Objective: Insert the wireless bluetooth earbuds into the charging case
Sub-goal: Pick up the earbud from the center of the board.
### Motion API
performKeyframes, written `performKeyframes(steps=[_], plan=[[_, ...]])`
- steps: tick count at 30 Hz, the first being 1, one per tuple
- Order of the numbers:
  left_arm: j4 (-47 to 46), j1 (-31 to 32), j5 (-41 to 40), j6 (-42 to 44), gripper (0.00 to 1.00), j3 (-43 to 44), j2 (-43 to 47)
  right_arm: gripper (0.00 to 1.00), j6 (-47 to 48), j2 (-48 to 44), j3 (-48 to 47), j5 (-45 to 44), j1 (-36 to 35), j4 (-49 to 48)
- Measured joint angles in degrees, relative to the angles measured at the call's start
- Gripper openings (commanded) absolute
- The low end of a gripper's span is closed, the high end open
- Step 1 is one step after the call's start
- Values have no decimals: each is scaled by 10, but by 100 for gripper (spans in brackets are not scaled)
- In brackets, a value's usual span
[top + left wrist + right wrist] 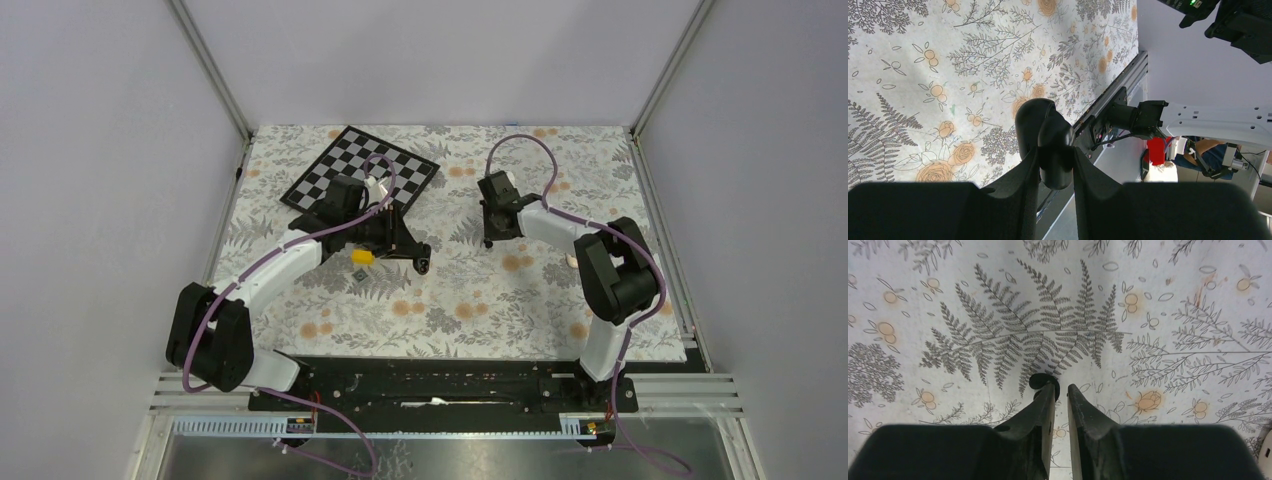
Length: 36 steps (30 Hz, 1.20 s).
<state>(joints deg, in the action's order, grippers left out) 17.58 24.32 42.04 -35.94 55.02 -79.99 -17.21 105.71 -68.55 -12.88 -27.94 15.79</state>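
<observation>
Next, my right gripper pinches the tiny black earbud across its narrow side, which leaves its rounded end free to insert into the charging case [1048, 137].
My left gripper [1055, 167] is shut on the black charging case [1048, 137], a rounded two-part shell, and holds it above the floral mat; both show in the top view, the gripper [421, 256] mid-mat. My right gripper [1062, 388] points down at the mat, with its jaws a narrow gap apart and nothing between them. A tiny black earbud [1039, 381] lies on the mat, touching the outer tip of its left finger. In the top view the right gripper [489, 240] is right of centre. A small pale bud-like spot [572, 262] lies by the right arm. The other pale bud is not visible.
A small yellow block [361, 256] lies on the mat just left of my left gripper. A black-and-white checkerboard [340, 165] lies at the back left under the left arm. White walls with metal posts enclose the mat [470, 310].
</observation>
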Motion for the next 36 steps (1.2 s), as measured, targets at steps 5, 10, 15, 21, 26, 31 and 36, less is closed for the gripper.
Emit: performKeyframes(steps=[5,10,15,21,26,31,36], plan=[[0,0,0,0,0,0,0,28,-4,2,10,7,1,2],[0,0,0,0,0,0,0,28,-6,7,10,16,1,2],[0,0,0,0,0,2,0,30,-6,16,10,22,2,-10],[0,0,0,0,0,2,0,31,-7,16,10,31,2,-12],[0,0,0,0,0,2,0,31,-13,16,10,40,2,-15],[0,0,0,0,0,2,0,24,-18,17,10,51,2,-16],[0,0,0,0,0,2,0,18,-23,17,10,57,2,-19]])
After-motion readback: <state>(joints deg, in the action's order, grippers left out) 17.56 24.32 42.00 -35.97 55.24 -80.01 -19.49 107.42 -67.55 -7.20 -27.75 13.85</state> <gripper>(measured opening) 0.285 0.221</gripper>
